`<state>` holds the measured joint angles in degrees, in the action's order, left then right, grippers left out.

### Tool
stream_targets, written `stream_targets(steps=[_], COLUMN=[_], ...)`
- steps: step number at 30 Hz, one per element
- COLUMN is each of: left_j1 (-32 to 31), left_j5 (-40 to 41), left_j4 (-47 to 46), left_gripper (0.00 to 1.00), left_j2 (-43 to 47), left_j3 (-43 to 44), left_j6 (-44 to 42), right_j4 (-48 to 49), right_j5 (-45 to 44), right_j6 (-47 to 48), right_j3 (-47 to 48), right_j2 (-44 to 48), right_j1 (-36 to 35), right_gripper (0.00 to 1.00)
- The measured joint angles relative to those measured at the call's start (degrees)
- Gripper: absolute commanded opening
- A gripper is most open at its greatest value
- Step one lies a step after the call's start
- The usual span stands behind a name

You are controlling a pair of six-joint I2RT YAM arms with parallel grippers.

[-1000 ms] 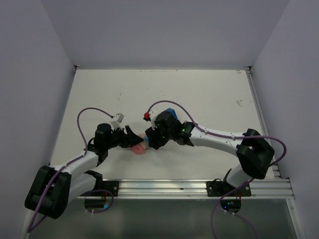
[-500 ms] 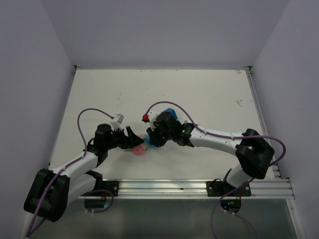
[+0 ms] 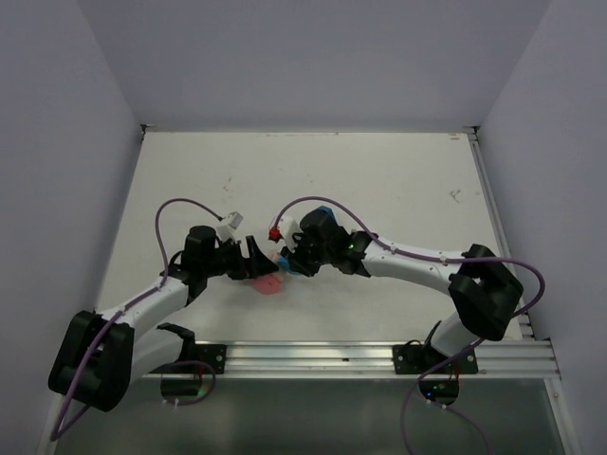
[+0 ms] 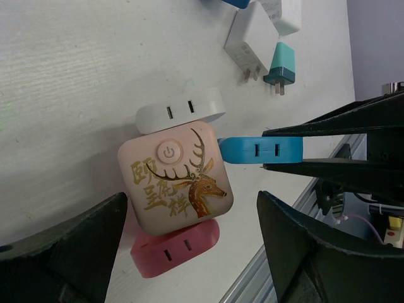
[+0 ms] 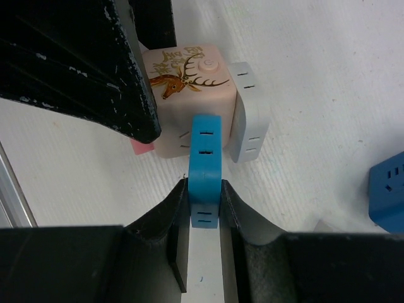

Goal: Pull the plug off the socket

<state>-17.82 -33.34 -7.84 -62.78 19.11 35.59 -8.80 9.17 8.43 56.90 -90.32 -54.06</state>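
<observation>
I should grab the socket across its sides with my left gripper next, between the white and pink plugs. The plugs then stay free to pull.
The socket is a beige cube [image 4: 175, 178] with a gold deer print, lying on the table. A white plug [image 4: 180, 110], a pink plug [image 4: 177, 247] and a blue plug [image 4: 260, 150] sit against three of its sides. My right gripper [image 5: 205, 189] is shut on the blue plug [image 5: 205, 151], which still touches the cube [image 5: 180, 82]. My left gripper [image 4: 192, 208] is open, its fingers standing either side of the cube without touching it. In the top view both grippers [image 3: 258, 258] [image 3: 289, 254] meet over the socket, and only the pink plug [image 3: 269, 284] shows clearly.
A white charger [image 4: 252, 41] and a teal plug [image 4: 281, 66] lie loose beyond the socket. A dark blue block [image 5: 388, 189] lies behind my right gripper. An aluminium rail [image 3: 379, 355] runs along the table's near edge.
My left gripper has moved forward and now straddles the socket. My right gripper has shifted slightly towards the far side, still holding the blue plug.
</observation>
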Motion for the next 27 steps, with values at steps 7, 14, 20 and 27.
stream_targets(steps=[7, 14, 20, 27], left_j1=[0.0, -0.28, -2.14, -3.34], left_j5=[-0.09, -0.07, 0.31, 0.66], left_j4=[1.22, 1.33, 0.48, -1.95], left_gripper=[0.91, 0.92, 0.92, 0.85], left_j2=[-1.53, -3.63, -5.64, -7.45], left_j3=[0.2, 0.22, 1.7, 3.21], left_j6=[-0.74, -0.63, 0.85, 2.82], right_j4=[-2.8, -6.93, -7.67, -7.76], right_j5=[4.11, 5.9, 7.13, 7.54], right_j6=[4.24, 6.29, 6.88, 6.88], right_j3=[1.03, 2.95, 3.41, 3.41], right_j2=[-0.02, -0.11, -0.46, -0.46], right_j1=[2.67, 3.87, 3.87, 3.87], right_gripper=[0.0, 0.0, 0.0, 0.0])
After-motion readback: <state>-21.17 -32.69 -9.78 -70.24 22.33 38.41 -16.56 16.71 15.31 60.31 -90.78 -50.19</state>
